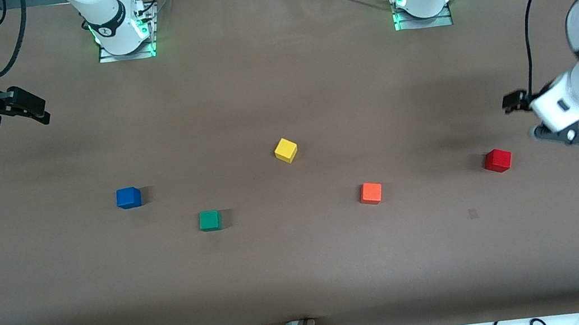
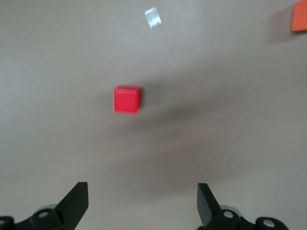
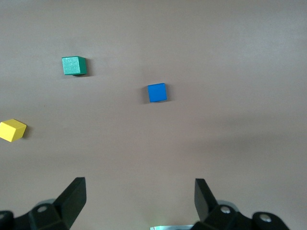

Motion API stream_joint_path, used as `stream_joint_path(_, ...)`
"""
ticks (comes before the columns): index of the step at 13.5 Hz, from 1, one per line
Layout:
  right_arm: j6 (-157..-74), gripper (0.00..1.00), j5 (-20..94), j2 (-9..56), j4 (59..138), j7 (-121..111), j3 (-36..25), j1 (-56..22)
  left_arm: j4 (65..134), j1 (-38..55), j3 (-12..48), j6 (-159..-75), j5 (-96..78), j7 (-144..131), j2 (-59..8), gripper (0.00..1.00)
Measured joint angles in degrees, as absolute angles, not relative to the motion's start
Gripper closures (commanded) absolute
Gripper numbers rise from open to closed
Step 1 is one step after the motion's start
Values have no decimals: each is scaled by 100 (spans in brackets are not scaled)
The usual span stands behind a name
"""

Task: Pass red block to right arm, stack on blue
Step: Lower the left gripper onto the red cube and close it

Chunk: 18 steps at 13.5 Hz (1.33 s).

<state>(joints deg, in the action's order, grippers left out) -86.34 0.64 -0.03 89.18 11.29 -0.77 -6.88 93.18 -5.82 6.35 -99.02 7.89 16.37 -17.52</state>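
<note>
Next, my left gripper grabs the red block by its body (image 1: 498,160). Then I pass the block to my right arm for stacking on blue (image 1: 128,198).
The red block (image 1: 498,160) sits on the table toward the left arm's end; it also shows in the left wrist view (image 2: 127,99). My left gripper (image 1: 513,101) hangs in the air beside it, open and empty (image 2: 142,201). The blue block (image 1: 128,197) sits toward the right arm's end and shows in the right wrist view (image 3: 157,92). My right gripper (image 1: 26,106) is up over the table's edge at the right arm's end, open and empty (image 3: 140,199), well away from the blue block.
A green cube (image 1: 210,220), a yellow cube (image 1: 285,150) and an orange cube (image 1: 371,193) lie between the blue and red blocks. A small tape mark (image 1: 473,213) lies nearer the front camera than the red block.
</note>
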Motion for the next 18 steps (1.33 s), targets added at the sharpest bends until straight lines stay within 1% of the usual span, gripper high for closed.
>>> stream_joint_path(2, -8627, 0, 64, 27, 8919, 1024, -75, -693, 9663, -644, 619, -10775, 1003, 1831, -1985, 0)
stream_joint_path(6, -8625, 0, 65, -5, 8771, 863, -26, -709, 10615, -839, 615, -12456, 1442, 1930, -2136, 0)
stream_joint_path(11, -8456, 0, 69, -101, 8711, 302, 29, -738, 11173, -1203, 615, -13785, 1541, 2094, -2595, 0)
stream_joint_path(14, -8154, 0, 81, -132, 8711, -26, 156, -751, 11301, -1324, 626, -14207, 1541, 2094, -2925, 0)
stream_joint_path(17, -8074, 0, 298, -117, 8720, -628, 239, -763, 11302, -1360, 631, -14350, 1541, 2089, -3093, 0)
stream_joint_path(18, -8074, 0, 532, -100, 8728, -887, 240, -760, 11302, -1362, 634, -14376, 1527, 2077, -3138, 12)
